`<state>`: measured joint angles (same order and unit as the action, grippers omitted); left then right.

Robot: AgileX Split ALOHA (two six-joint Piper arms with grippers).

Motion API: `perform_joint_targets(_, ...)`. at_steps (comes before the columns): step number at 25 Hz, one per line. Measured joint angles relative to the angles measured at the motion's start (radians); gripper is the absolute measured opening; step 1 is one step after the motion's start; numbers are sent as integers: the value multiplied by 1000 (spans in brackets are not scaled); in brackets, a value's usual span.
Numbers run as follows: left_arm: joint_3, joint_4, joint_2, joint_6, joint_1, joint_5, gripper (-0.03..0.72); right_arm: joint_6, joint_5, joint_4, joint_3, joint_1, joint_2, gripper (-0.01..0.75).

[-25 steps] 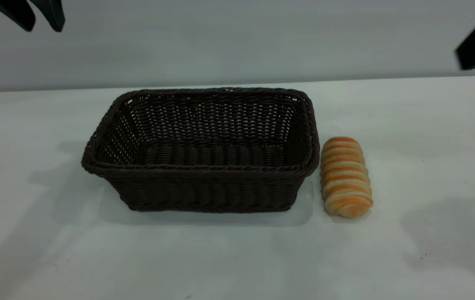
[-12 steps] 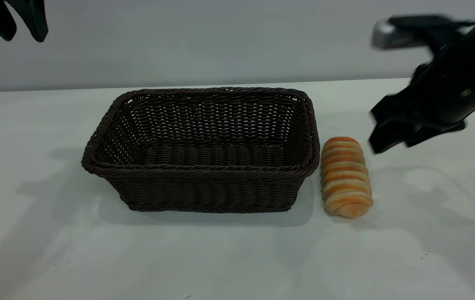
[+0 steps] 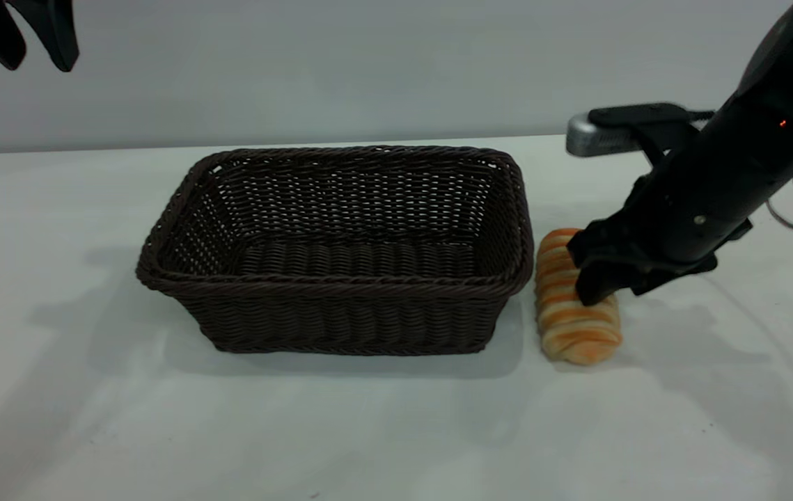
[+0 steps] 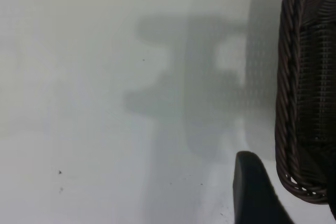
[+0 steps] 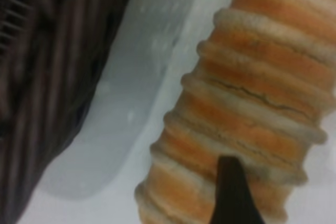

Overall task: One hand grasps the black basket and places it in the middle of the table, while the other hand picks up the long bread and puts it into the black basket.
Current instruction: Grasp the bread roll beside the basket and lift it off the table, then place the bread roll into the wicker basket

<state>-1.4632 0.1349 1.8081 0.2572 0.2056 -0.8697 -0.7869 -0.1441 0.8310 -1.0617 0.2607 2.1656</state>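
Observation:
The long bread needs to go into the black basket [image 3: 340,250], so my right gripper next needs to grab it by its striped middle [image 3: 573,292].
The black basket [image 3: 340,250] stands empty on the table [image 3: 396,431], near its middle. The long bread [image 3: 577,330] lies just right of the basket, apart from it. My right gripper [image 3: 615,289] is down at the bread's middle and open. One fingertip [image 5: 231,195] lies over the bread's [image 5: 252,103] striped top, and the other is out of the right wrist view. The basket's side [image 5: 52,66] shows beside the bread there. My left gripper [image 3: 37,66] hangs open and empty, high at the far left. Its finger [image 4: 252,192] shows next to the basket's rim [image 4: 289,103].
A grey wall runs behind the table. Bare tabletop lies in front of the basket and to its left [image 4: 105,103]. The right arm [image 3: 751,160] with its cables slants down from the upper right.
My right arm has swung in from the upper right and come down onto the bread. The left gripper has shifted slightly left. Basket and bread have not moved.

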Motion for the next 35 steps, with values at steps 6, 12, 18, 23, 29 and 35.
perform_joint_targets(6,0,-15,0,-1,0,0,411,-2,1,23,-9,0,36,326)
perform_joint_targets(12,0,-15,0,-1,0,-1,411,-35,-21,13,-9,0,14,38)
perform_joint_targets(18,0,-15,0,-1,0,-2,411,-41,-37,-48,-8,-49,-126,31)
perform_joint_targets(23,0,-15,0,-1,0,-3,411,-41,-30,-51,-8,-99,-275,31)
perform_joint_targets(29,0,-15,0,-1,0,-3,411,-52,-44,26,-8,-3,-321,31)
perform_joint_targets(35,0,-15,0,-8,0,-3,411,-65,-52,42,-6,187,-321,31)
